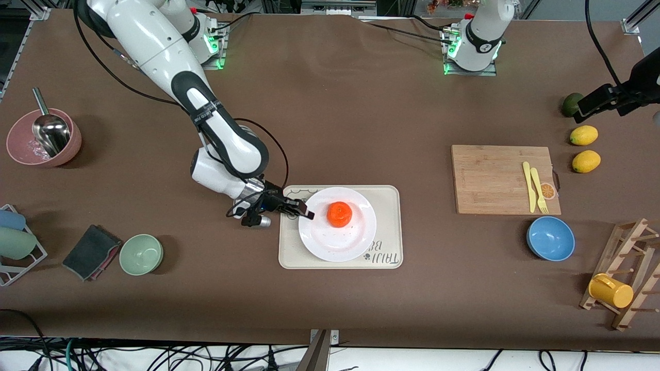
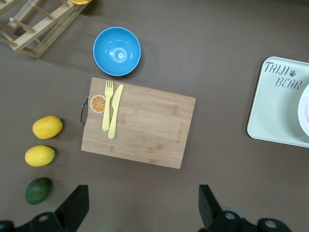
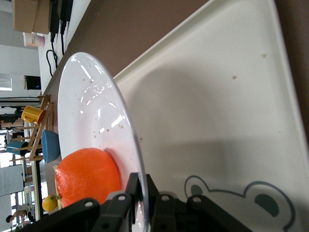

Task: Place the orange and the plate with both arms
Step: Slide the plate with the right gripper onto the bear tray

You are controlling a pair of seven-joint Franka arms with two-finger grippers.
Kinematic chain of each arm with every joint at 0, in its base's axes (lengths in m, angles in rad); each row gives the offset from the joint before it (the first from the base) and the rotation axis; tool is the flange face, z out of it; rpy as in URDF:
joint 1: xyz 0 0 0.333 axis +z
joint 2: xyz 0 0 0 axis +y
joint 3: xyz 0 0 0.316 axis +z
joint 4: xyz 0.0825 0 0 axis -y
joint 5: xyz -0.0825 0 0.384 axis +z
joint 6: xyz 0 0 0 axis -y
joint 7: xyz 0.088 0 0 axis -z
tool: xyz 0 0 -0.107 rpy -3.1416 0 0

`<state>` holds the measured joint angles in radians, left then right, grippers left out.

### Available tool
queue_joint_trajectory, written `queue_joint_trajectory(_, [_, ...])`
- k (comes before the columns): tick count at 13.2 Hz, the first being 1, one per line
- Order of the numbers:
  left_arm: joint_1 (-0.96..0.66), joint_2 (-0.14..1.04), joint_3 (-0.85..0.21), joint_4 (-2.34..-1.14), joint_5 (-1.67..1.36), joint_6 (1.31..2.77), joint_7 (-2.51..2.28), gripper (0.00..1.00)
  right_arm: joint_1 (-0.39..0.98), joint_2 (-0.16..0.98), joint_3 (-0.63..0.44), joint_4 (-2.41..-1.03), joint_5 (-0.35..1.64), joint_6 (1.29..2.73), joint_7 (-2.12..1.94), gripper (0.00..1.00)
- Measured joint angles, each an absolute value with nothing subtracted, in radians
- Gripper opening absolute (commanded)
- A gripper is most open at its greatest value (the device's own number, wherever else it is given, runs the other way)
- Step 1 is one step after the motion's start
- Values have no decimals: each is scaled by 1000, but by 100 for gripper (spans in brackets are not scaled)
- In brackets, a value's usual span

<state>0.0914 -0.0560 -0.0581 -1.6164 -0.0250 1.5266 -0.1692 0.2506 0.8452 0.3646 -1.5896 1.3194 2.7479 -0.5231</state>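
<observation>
The plate's lower edge is above the cream tray, so my right gripper stays closed on the plate for now. It should move about 6 cm across toward the cutting board and lower about 2 cm first, then let go of the plate.
The white plate is held just above the cream bear-printed tray in the middle of the table, with the orange on the plate. My right gripper is shut on the plate's rim at the edge toward the right arm's end. In the right wrist view its fingers pinch the plate from both faces, with the orange just past them and the tray below. My left gripper waits open and empty, high over the left arm's end of the table, with its jaws over bare tabletop.
A wooden cutting board carries a yellow fork and knife. Near it are a blue bowl, two lemons, a dark green fruit and a rack holding a yellow cup. A green bowl, cloth and pink bowl occupy the right arm's end.
</observation>
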Motion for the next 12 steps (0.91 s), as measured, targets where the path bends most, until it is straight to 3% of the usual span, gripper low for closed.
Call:
queue_joint_trajectory(7, [91,-56,-71,-1616,-25,1527,-170,100,320,898,368,-1559,1319,2749,-523,0])
queue_joint_trajectory(8, [91,-56,-72,-1616,-25,1527,-170,100,327,898,367,-1559,1317,2749,-523,9])
queue_joint_trajectory(9, [91,-56,-72,-1616,-25,1527,-170,100,328,898,367,-1558,1312,2749,-523,36])
queue_joint_trajectory(10, [91,-56,-72,-1616,-25,1527,-170,100,328,898,366,-1556,1300,2749,-523,48])
queue_joint_trajectory(11, [91,-56,-73,-1616,-25,1527,-170,100,326,898,365,-1553,1277,2749,-523,66])
queue_joint_trajectory(12, [91,-56,-73,-1616,-25,1527,-170,100,323,898,364,-1551,1246,2749,-522,74])
